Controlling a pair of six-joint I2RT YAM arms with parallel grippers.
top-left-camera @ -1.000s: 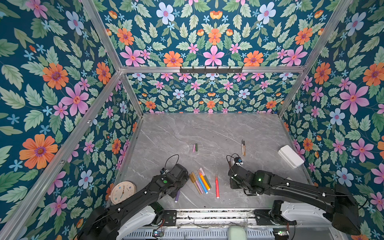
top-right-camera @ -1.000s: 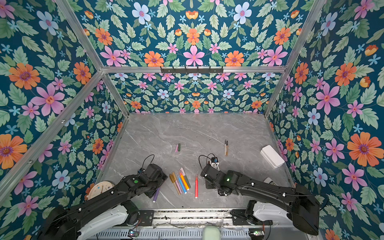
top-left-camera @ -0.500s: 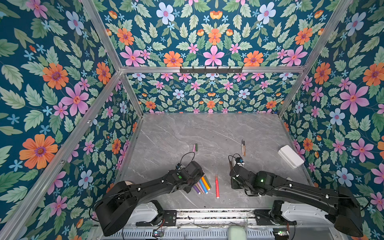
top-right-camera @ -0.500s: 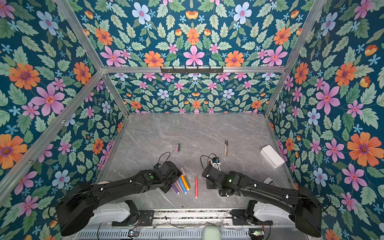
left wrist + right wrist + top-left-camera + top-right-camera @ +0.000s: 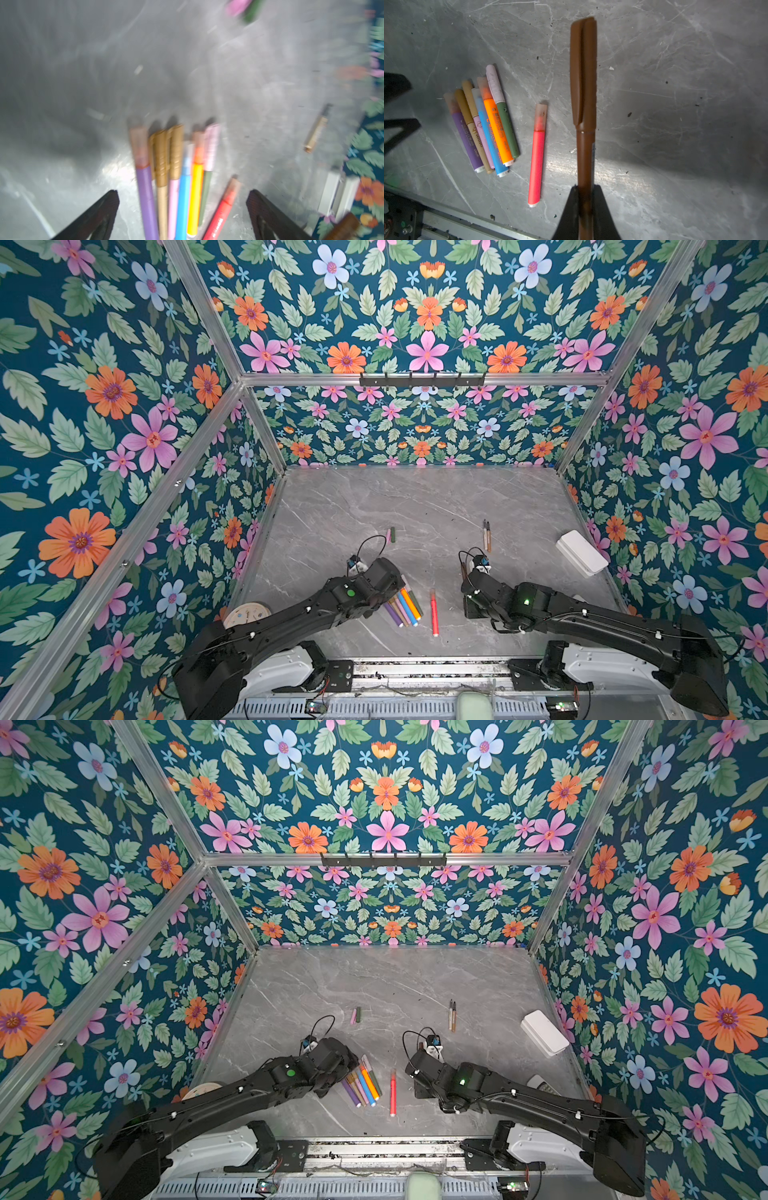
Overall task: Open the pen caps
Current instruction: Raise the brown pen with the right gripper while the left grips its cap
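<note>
Next, my left gripper needs to grab the cap of the brown pen to open it, leaving free the pen's body that my right gripper holds.
Several capped pens (image 5: 403,605) lie fanned side by side near the table's front, with a red pen (image 5: 434,612) alone just to their right. My left gripper (image 5: 182,194) hangs open right over the fan, its fingers (image 5: 104,212) standing either side of the pens without touching them. My right gripper (image 5: 585,193) is shut on a brown pen (image 5: 584,145) by its barrel. The brown cap (image 5: 583,70) is on the pen and points away from the jaws. In a top view that brown pen (image 5: 463,572) pokes out beyond the right wrist. A pink cap (image 5: 388,536) and a green cap (image 5: 393,535) lie loose mid-table.
Two thin pen bodies (image 5: 486,536) lie at the right of the middle. A white box (image 5: 582,552) stands by the right wall. A round clock (image 5: 247,612) is at the front left, partly under the left arm. Metal rail (image 5: 415,668) runs along the front edge.
My left arm has swung right, from beside the fan of pens to above it, setting the purple pen down beside the others and opening. The right arm has hardly moved and keeps hold of the brown pen.
</note>
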